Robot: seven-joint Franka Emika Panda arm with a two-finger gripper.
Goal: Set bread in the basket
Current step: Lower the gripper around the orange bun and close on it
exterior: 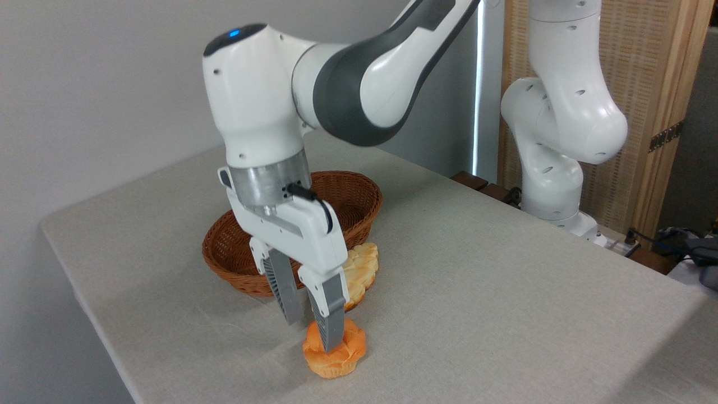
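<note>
I'll grab the small orange bun by its sides (350, 340) for the basket.
The bread (348, 356), a small round orange bun with a swirled top, sits on the grey tablecloth near the front edge. My gripper (313, 335) points down right over its left side and is open. The right fingertip (332, 336) stands in front of the bun's top and hides part of it, while the left fingertip hangs just left of the bun; only cloth shows between them. The basket (359, 188), oval reddish-brown wicker, stands behind the gripper and is partly hidden by the wrist; the part of its inside that shows holds nothing.
A longer pale golden braided loaf (363, 268) lies against the basket's front right side, just behind the gripper. The arm's white base (552, 191) stands at the table's far right. The table's left edge runs some way off.
</note>
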